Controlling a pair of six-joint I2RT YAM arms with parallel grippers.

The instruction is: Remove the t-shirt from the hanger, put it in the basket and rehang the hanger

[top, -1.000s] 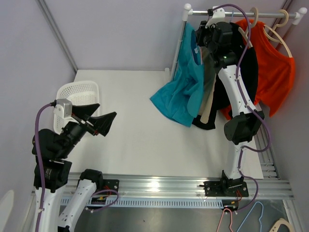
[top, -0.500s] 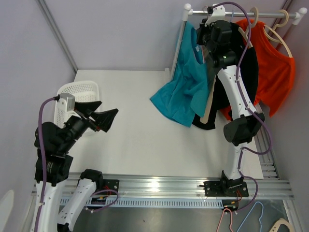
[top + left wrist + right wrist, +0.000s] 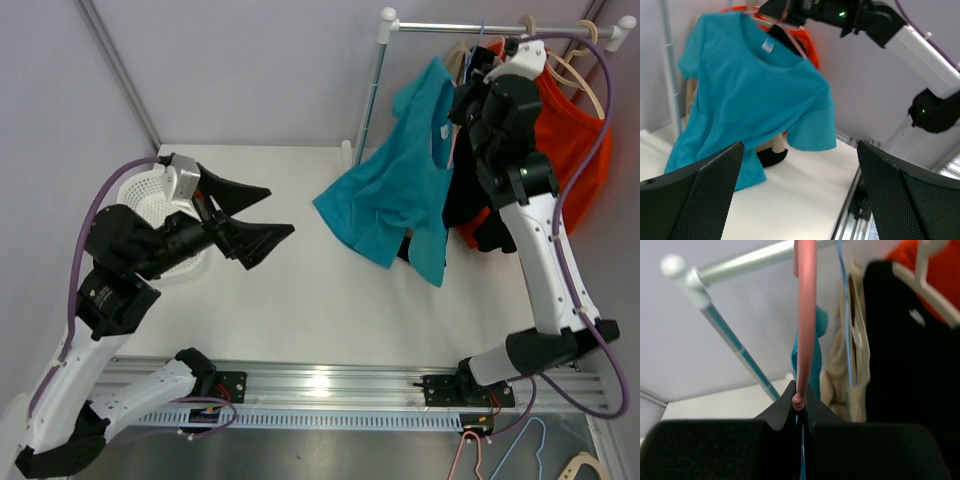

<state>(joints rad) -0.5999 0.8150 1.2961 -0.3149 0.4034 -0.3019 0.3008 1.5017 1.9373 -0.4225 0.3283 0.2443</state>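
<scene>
My left gripper grabs the teal t-shirt by its near sleeve next, which leaves the hanger free, to pull the shirt off.
A teal t-shirt (image 3: pixel 400 190) hangs on a pink hanger (image 3: pixel 805 315), its lower hem trailing on the white table (image 3: pixel 300 290). My right gripper (image 3: pixel 468 100) is shut on the hanger's hook just below the rail (image 3: pixel 500 27); in the right wrist view the hook is pinched between my fingers (image 3: pixel 799 402). My left gripper (image 3: pixel 255 215) is wide open and empty, raised above the table to the left of the shirt. In the left wrist view the shirt (image 3: pixel 750 90) hangs ahead between my fingers (image 3: pixel 695 190).
A white basket (image 3: pixel 150 195) sits at the table's left edge. Black (image 3: pixel 470 190), beige (image 3: pixel 840 375) and orange (image 3: pixel 575 130) garments hang on the rail behind the teal shirt. The rail's post (image 3: pixel 370 90) stands at the back. Spare hangers (image 3: pixel 520 455) lie at the front right.
My right gripper has swung right and higher with the hanger, carrying the teal shirt away from the post. My left arm has risen and reached right towards the shirt, jaws open.
</scene>
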